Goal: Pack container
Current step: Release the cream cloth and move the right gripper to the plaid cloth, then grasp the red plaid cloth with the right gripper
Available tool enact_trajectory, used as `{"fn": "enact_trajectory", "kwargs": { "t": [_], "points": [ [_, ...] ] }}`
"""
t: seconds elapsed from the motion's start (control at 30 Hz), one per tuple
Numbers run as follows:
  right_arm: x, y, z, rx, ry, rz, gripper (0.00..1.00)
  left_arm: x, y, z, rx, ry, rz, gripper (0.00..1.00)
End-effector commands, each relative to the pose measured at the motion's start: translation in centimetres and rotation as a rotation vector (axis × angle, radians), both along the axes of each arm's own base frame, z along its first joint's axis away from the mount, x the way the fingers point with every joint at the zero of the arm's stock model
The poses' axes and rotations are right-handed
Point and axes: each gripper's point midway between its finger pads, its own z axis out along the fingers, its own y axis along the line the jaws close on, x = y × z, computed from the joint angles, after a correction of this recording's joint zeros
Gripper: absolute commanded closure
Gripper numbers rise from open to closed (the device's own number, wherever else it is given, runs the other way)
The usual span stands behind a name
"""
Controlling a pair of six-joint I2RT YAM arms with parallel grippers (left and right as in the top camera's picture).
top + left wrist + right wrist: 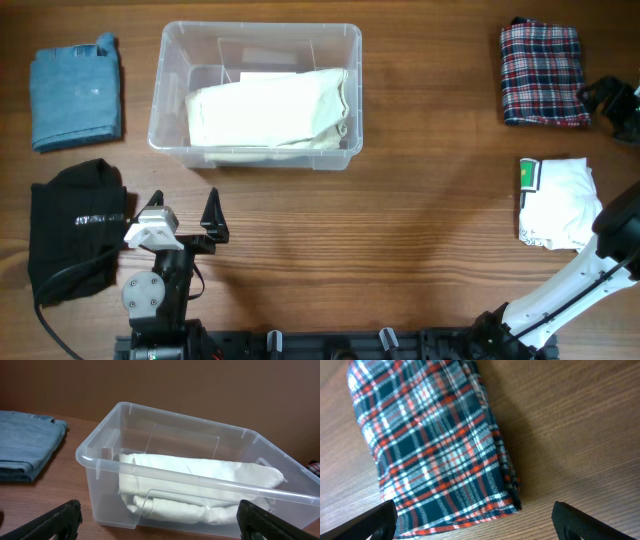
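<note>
The robot's right gripper should pack the garment still folded, so next it should grab the folded plaid garment (543,72) by its edge facing away from the container.
The clear plastic container (170,80) stands at the back left of the table. A folded cream garment (270,110) lies inside it. In the left wrist view the container (100,485) and the cream garment (200,472) take up only part of the frame. My left gripper (184,205) is open and empty, a little in front of the container; its fingertips (160,525) frame the near wall. My right gripper (592,96) is open and empty beside a folded plaid garment (543,72). In the right wrist view its fingers (475,522) hover over the plaid garment's edge (430,445).
A folded blue denim garment (75,95) lies left of the container and also shows in the left wrist view (25,450). A black garment (75,240) lies at the front left beside the left arm. A white garment with a green label (555,200) lies at the right.
</note>
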Motion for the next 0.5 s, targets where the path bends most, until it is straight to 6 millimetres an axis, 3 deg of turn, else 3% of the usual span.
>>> {"fn": "enact_trajectory", "kwargs": {
  "t": [0.0,0.17,0.47],
  "points": [
    [-0.3,-0.4,-2.3,0.004,0.035,0.01,0.04,0.0,0.0,-0.2,0.016,-0.001,0.0,0.0],
    [-0.4,-0.1,-5.3,0.044,0.069,0.015,0.05,0.0,0.0,-0.2,0.016,-0.001,0.0,0.0],
    [1.1,0.5,-6.0,0.072,0.006,0.047,0.08,0.0,0.0,-0.2,0.016,-0.001,0.0,0.0]
  ]
}}
